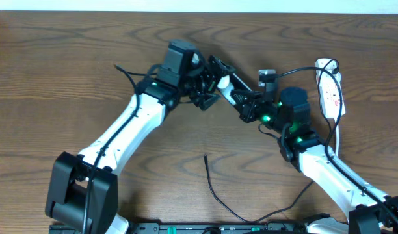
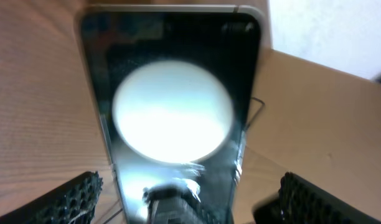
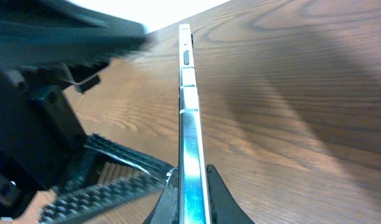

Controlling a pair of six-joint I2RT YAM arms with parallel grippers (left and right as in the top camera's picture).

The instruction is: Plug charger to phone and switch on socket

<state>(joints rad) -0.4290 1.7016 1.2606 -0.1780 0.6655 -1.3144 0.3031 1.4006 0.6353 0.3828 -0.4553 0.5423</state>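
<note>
The left gripper grabs the phone's end opposite my right gripper next, which leaves the phone's lower end free for plugging in the charger.
The phone (image 1: 230,83) is held up off the table on its edge, between the two arms. My right gripper (image 1: 246,103) is shut on its lower end; in the right wrist view the phone (image 3: 187,112) shows edge-on, clamped between the fingers (image 3: 189,193). My left gripper (image 1: 209,88) is open at the phone's other side. In the left wrist view the glossy screen (image 2: 172,106) with a round white reflection fills the gap between the spread fingers (image 2: 190,193), which do not touch it. The charger cable (image 1: 215,188) lies loose on the table, its tip toward the middle. The socket (image 1: 330,91) lies at the far right.
The socket's white cord (image 1: 337,133) runs down beside the right arm. The wooden table (image 1: 69,58) spreads to the left and front. Thicker black robot cables hang along both arms.
</note>
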